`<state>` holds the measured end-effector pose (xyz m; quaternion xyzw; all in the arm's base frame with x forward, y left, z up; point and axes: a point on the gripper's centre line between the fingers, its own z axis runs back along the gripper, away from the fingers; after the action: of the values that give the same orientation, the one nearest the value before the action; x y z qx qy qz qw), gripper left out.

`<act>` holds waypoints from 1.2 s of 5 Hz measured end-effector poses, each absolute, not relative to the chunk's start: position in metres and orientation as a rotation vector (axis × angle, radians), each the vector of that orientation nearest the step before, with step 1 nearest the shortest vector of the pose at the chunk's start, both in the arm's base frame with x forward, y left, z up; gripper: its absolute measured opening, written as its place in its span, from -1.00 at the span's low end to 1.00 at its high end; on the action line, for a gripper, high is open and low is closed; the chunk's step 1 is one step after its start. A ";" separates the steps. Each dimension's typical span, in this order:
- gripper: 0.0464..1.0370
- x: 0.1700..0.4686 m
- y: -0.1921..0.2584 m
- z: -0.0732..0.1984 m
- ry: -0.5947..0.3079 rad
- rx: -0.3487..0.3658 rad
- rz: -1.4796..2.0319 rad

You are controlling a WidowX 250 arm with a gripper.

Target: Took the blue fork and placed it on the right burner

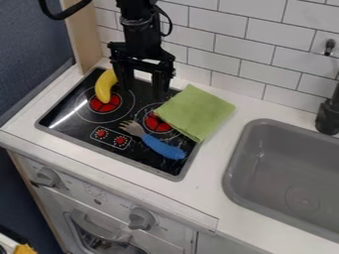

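My gripper will next pick up the fork [161,148] by its blue handle, to carry it over to the banana on the left side of the stove.
The black gripper [141,91] hangs over the back of the black stovetop [69,119], its two fingers spread wide with nothing between them. In front of it and lower in the view lies the fork [161,148], blue handle toward the lower right and metallic tines toward the upper left. The fork rests along the front side of the right burner [157,124], near the control marks. A green cloth [197,112] covers part of that burner's right side.
A yellow banana [104,86] lies over the left burner [104,103], close to the gripper's left finger. The grey sink [291,171] is at the right, with a black faucet [327,116] behind it. A tiled wall [265,44] rises at the back.
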<state>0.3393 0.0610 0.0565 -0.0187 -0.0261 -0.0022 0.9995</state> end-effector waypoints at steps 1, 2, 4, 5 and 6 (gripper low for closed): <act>0.93 0.336 0.059 0.043 -0.019 -0.052 0.002; 0.93 0.325 0.052 0.020 -0.052 -0.092 0.082; 0.93 0.311 0.034 -0.017 -0.086 -0.070 0.436; 0.93 0.312 0.022 -0.026 -0.079 -0.041 0.607; 0.93 0.315 0.014 -0.026 -0.075 -0.096 0.774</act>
<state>0.3149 0.0145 -0.0259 -0.0470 -0.0366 0.3773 0.9242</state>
